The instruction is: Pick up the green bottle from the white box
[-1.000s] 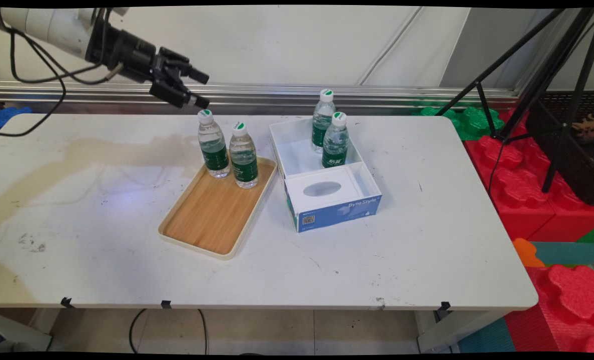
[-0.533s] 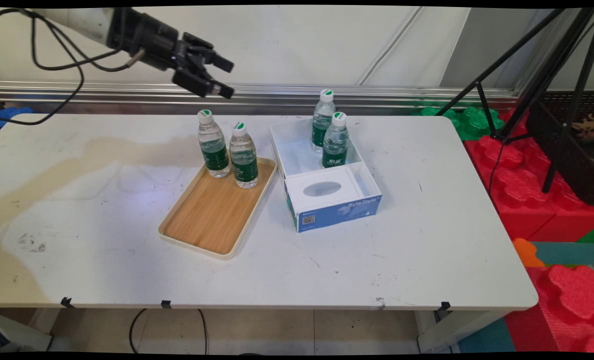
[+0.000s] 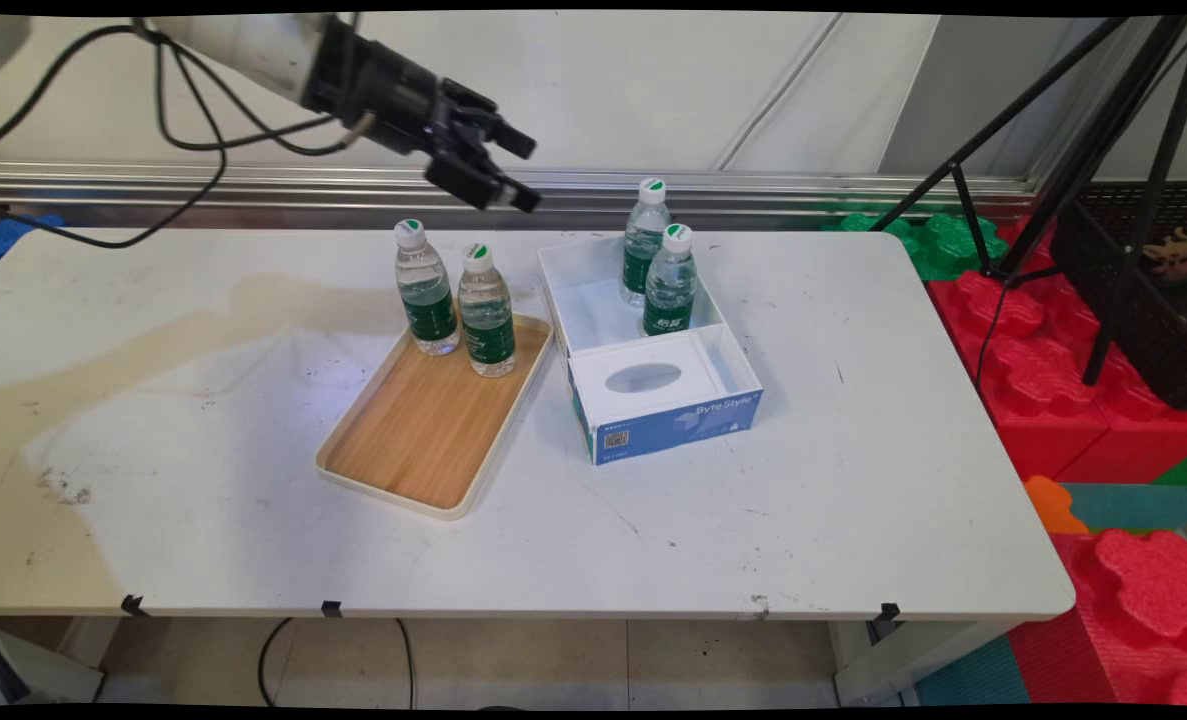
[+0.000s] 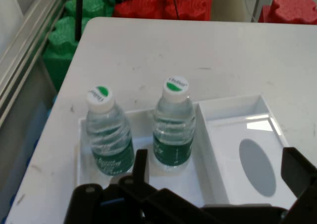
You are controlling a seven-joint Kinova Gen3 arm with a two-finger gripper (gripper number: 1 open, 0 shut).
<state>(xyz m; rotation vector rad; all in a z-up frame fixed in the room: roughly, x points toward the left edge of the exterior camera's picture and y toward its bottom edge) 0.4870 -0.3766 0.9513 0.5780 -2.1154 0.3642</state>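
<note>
My gripper grabs a water bottle by its body [image 3: 670, 290] next, to move the bottle from the box to the wooden tray [image 3: 423, 430].
My black gripper [image 3: 525, 172] hangs open and empty high above the table's far edge, between the tray and the box. Two water bottles with green labels [image 3: 428, 290] [image 3: 486, 312] stand upright at the far end of a wooden tray [image 3: 423, 430]. Two more bottles [image 3: 645, 240] [image 3: 670, 282] stand upright in the open white compartment of a blue and white box [image 3: 653, 345]. In the hand view those two bottles [image 4: 108, 135] [image 4: 173, 127] stand just ahead of my gripper [image 4: 218, 177], inside the box [image 4: 233, 135]. Nothing lies between the fingers.
The box's near half has a white lid with an oval opening [image 3: 643, 377]. A black tripod [image 3: 1083, 160] stands at the right beyond the table, over red and green foam blocks [image 3: 1053, 400]. Black cables [image 3: 183, 120] hang from the arm at the upper left.
The gripper has travelled rightwards at much the same height, from above the tray's bottles towards the box. It stayed open. Bottles, tray and box have not moved.
</note>
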